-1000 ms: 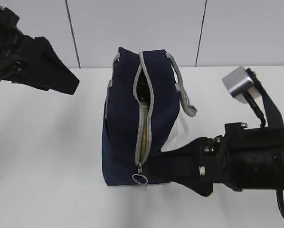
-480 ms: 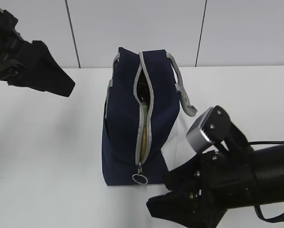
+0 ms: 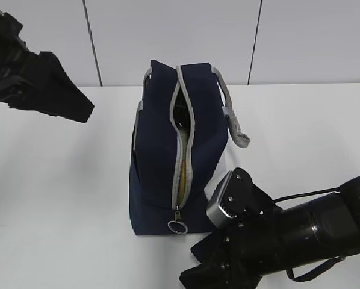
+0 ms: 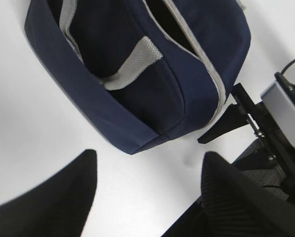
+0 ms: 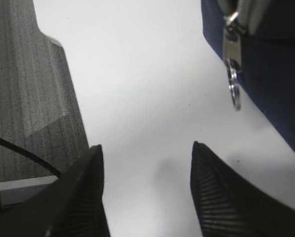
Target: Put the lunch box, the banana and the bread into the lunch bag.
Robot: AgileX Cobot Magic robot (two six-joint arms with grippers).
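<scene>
The right gripper grabs the ring pull by its thin metal loop (image 3: 177, 227) next, as it hangs free, while the zipper slider (image 3: 177, 212) sits close against the navy fabric.
The navy-blue lunch bag (image 3: 159, 150) stands upright mid-table, its grey zipper part open along the top. The ring pull (image 3: 177, 226) hangs at the zipper's near end. A yellowish sliver (image 3: 183, 174) shows through the gap; I cannot tell which item it is. The lunch box, banana and bread do not show otherwise. My left gripper (image 3: 83, 111) hovers open and empty, up and left of the bag; its wrist view (image 4: 148, 155) shows the bag's end (image 4: 152, 74) ahead. My right gripper (image 3: 195, 278) is open and empty, low before the bag. In its wrist view (image 5: 145, 146) the ring pull (image 5: 234, 89) hangs up and to the right.
White table (image 3: 59, 198) with a white panelled wall behind. A grey strap handle (image 3: 234, 129) droops over the bag's right side. The right wrist view shows the table's edge and grey floor (image 5: 34, 98) at left. The right arm (image 4: 280, 118) shows by the bag in the left wrist view.
The right arm has swung away from the bag's right side, down toward the front; its gripper now sits low below the ring pull. The left arm has drawn back slightly.
</scene>
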